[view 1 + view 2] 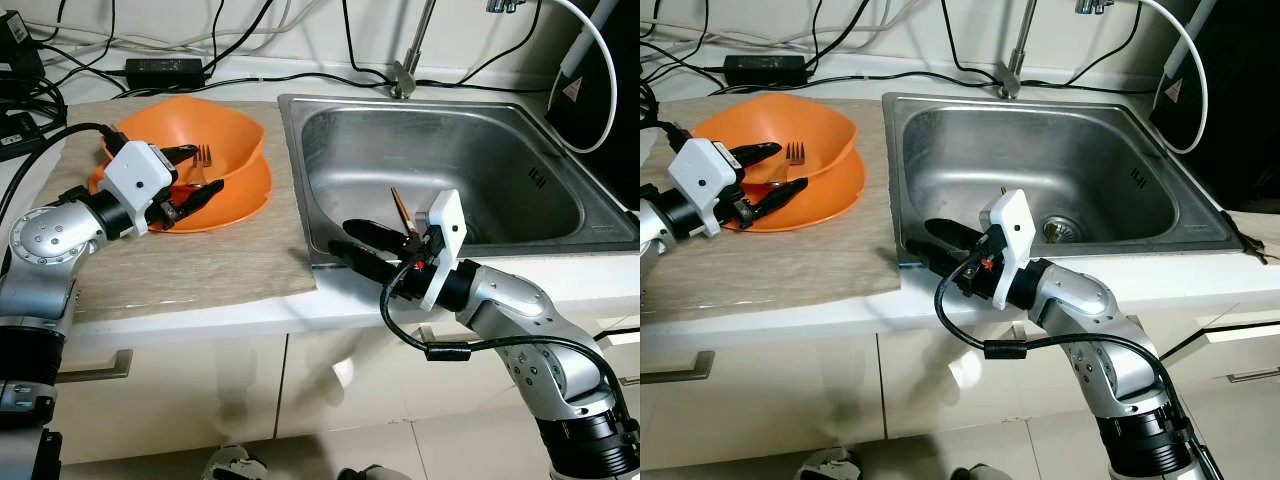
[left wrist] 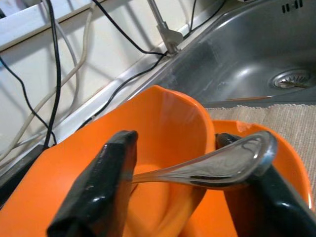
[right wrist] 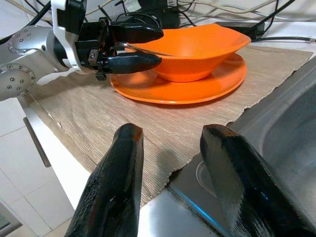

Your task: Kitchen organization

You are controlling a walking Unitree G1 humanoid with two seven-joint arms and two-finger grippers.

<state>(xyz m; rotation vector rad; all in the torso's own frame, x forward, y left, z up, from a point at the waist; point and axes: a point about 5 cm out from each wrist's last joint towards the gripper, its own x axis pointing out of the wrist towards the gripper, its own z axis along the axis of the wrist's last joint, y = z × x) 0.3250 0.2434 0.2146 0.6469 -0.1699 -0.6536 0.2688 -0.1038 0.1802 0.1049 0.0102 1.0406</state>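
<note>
The fork leans in the bowl with its handle sticking out over the rim. So the left gripper grips the fork by its smooth handle next.
An orange bowl stands on an orange plate on the woven mat left of the sink. A metal fork leans inside the bowl, tines down. Its handle runs across the gap between the fingers of my left gripper, which hovers at the bowl's near rim with its fingers spread apart. My right gripper is open over the sink's front left corner, at the mat's edge, with nothing between its fingers.
The steel sink lies to the right, with a faucet behind it. A thin brown stick rises behind my right wrist. Cables and a power adapter run along the back wall. The mat ends just short of the counter's front edge.
</note>
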